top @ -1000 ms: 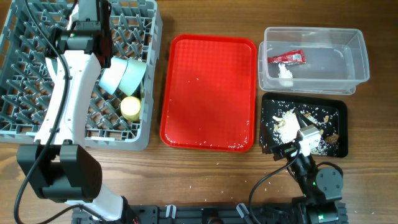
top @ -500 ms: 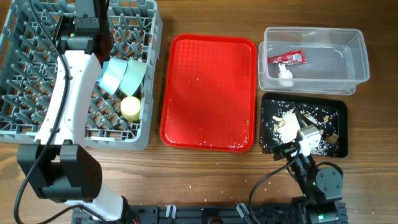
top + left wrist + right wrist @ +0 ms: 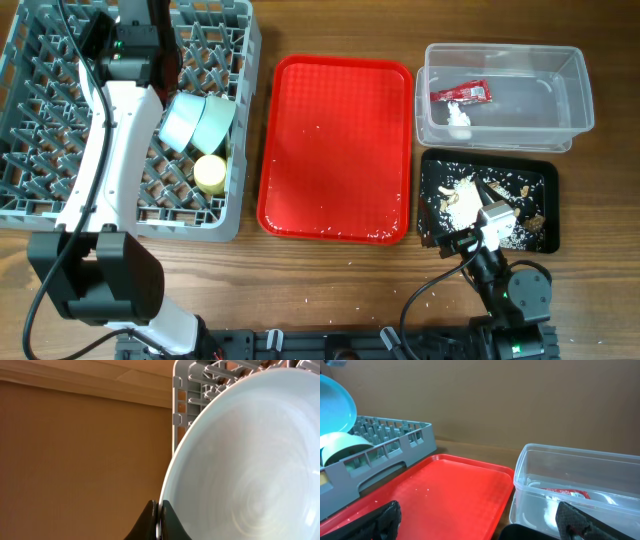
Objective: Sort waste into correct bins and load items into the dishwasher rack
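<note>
My left gripper is holding the whitish plate with its lower side close above the rack's wires. My left gripper should open, and the plate would end up in the grey rack.
My left gripper is shut on the rim of a whitish plate and holds it tilted over the grey dishwasher rack. In the left wrist view the jaws pinch that plate's edge. Two bowls and the yellow cup lie in the rack. The clear tub holds the red sauce packet and white scrap. The black tray holds crumbs. My right gripper is open and empty near the black tray. Fork and spoon are out of view.
The large red tray lies between the rack and the bins, with a few tiny specks on it. It also shows in the right wrist view, with the clear tub to its right. Small crumbs dot the wooden table in front.
My left gripper has shifted slightly toward the far side of the rack with the plate, which has tipped more on edge beside the two bowls. The right arm has not moved.
</note>
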Tool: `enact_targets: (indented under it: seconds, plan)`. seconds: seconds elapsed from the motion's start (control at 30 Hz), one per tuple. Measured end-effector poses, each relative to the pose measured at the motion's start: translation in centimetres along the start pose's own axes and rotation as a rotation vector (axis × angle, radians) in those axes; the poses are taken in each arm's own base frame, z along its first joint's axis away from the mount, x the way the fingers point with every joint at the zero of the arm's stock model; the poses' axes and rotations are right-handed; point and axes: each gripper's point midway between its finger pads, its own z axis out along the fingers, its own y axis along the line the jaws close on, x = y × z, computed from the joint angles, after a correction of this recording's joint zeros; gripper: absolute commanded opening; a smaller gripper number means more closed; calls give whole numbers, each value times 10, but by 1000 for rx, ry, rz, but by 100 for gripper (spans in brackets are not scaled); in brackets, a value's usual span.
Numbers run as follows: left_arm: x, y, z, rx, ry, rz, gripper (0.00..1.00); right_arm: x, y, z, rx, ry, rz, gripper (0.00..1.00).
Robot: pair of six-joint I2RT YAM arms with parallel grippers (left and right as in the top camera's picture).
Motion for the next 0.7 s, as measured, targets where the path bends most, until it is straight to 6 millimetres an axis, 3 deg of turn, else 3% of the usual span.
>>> enact_targets:
  seconds: [0.33, 0.37, 0.47, 0.5, 0.63, 0.7]
  plan:
    - [6, 3, 7, 3, 17, -12, 12, 0, 0, 0, 0, 0, 0, 100]
    - [6, 3, 7, 5, 16, -12, 21, 0, 0, 0, 0, 0, 0, 100]
    - [6, 2, 7, 9, 14, -12, 30, 0, 0, 0, 0, 0, 0, 100]
    - [6, 1, 7, 12, 11, -14, 39, 0, 0, 0, 0, 0, 0, 100]
    - [5, 1, 7, 14, 9, -38, 37, 0, 0, 0, 0, 0, 0, 100]
    - [5, 1, 7, 14, 9, -59, 50, 0, 0, 0, 0, 0, 0, 100]
